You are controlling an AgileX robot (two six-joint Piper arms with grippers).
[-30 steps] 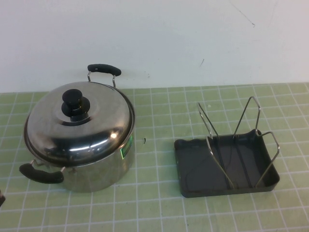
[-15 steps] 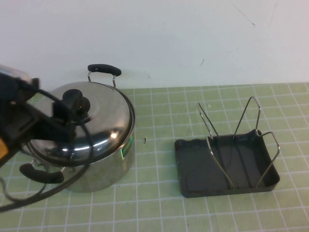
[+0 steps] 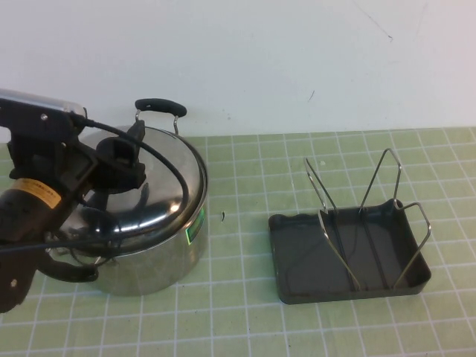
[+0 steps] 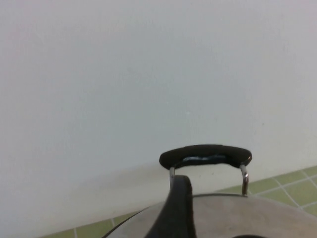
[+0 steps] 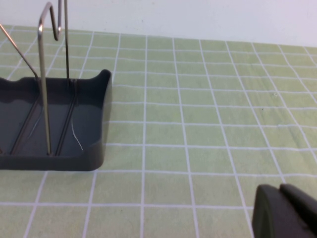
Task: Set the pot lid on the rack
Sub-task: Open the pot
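I will grab the pot lid by its black knob (image 3: 119,152) (image 4: 249,236) with my left gripper next, so that the steel rim stays free to stand in the rack.
The pot lid (image 3: 160,186) is a shiny steel dome with a black knob (image 3: 119,152). It lies on the steel pot (image 3: 160,256) at the left. My left gripper (image 3: 123,162) is over the lid at the knob, open, with its fingers either side of it. In the left wrist view one black finger (image 4: 177,208) stands over the lid (image 4: 247,215), in front of the pot's far handle (image 4: 205,155). The rack (image 3: 297,256), a dark grey tray with wire loops (image 3: 335,230), stands at the right and holds nothing. My right gripper (image 5: 283,213) is shut and empty, low over the mat beside the rack (image 5: 91,144); it is out of the high view.
A green gridded mat (image 3: 245,320) covers the table up to a white wall (image 3: 297,59) at the back. The pot's near handle (image 3: 71,271) points to the front left. Open mat lies between pot and rack.
My left arm has come in from the left and moved over the lid until its gripper reached the knob. The lid, pot and rack have not moved.
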